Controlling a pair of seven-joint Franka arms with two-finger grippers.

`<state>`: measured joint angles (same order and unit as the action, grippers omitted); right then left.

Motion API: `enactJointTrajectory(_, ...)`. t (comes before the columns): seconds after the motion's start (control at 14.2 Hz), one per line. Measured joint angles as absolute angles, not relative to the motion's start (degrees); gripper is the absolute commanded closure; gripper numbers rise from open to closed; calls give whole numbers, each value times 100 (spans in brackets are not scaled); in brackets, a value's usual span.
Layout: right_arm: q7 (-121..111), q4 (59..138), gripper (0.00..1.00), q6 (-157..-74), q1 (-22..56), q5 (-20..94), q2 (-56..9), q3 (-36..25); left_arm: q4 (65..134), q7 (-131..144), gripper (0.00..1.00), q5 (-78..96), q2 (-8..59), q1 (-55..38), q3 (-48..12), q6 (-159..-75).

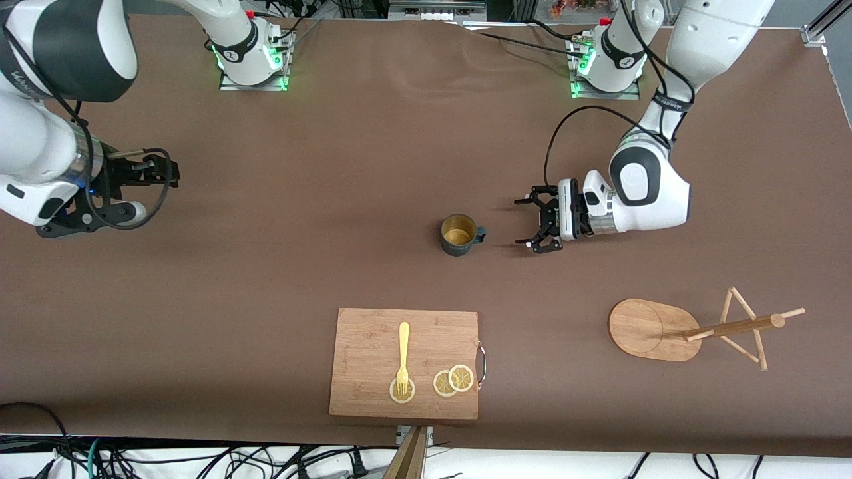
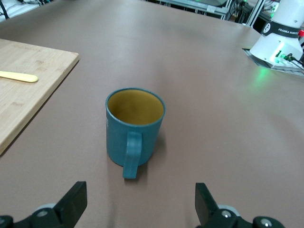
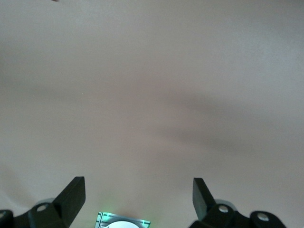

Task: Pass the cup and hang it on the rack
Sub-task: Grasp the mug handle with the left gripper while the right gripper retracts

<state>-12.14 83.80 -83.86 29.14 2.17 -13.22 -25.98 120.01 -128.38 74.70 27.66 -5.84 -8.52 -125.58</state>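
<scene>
My left gripper reaches the cup and grabs its loop handle point(image 1: 480, 235) next, which leaves the dark teal cup's opening point(image 1: 459, 231) free for the rack's peg.
The dark teal cup point(image 1: 459, 234) stands upright on the brown table, mid-table, its loop handle turned toward my left gripper point(image 1: 532, 223). That gripper is open and empty, low, a short gap from the handle. In the left wrist view the cup point(image 2: 135, 128) sits ahead of the open left gripper point(image 2: 140, 194), yellowish-tan inside showing. The wooden rack point(image 1: 732, 326) stands on its oval base point(image 1: 642, 329), nearer the front camera, toward the left arm's end. My right gripper point(image 1: 154, 191) waits open and empty over bare table at the right arm's end; its wrist view point(image 3: 139, 187) shows mostly tabletop.
A bamboo cutting board point(image 1: 373, 332) lies near the table's front edge, nearer the camera than the cup, with a yellow fork point(image 1: 403, 356) and lemon slices point(image 1: 452, 380) on it. Its corner shows in the left wrist view point(image 2: 28, 85).
</scene>
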Motion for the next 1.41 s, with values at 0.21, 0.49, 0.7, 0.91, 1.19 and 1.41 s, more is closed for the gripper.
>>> enactJointTrajectory(0.21, -1236, 8663, 0, -8416, 2915, 217, -1061, -2632, 11999, -13772, 0, 8253, 3167, -633, -853, -12572)
enactJointTrajectory(0.49, -1238, 8710, 0, -8414, 2915, 211, -1003, -2659, 11889, -14454, 0, 8905, 3641, -816, -856, -12592)
enactJointTrajectory(0.7, -1238, 8733, 0, -8409, 2860, 202, -1002, -2636, 11761, -14575, 0, 9057, 3834, -948, -862, -12596)
enactJointTrajectory(0.91, -1238, 8734, 0, -8409, 1920, 105, -978, -1776, 11662, -14603, 0, 9273, 3880, -1140, -864, -12666)
enactJointTrajectory(1.19, -1229, 8826, 0, -8478, 596, -121, -818, -476, 11643, -14623, 0, 9354, 3889, -1277, -865, -12810)
enactJointTrajectory(1.41, -1235, 9219, 0, -8777, -167, -146, -493, -5, 11643, -14667, 0, 9461, 3902, -1290, -865, -12818)
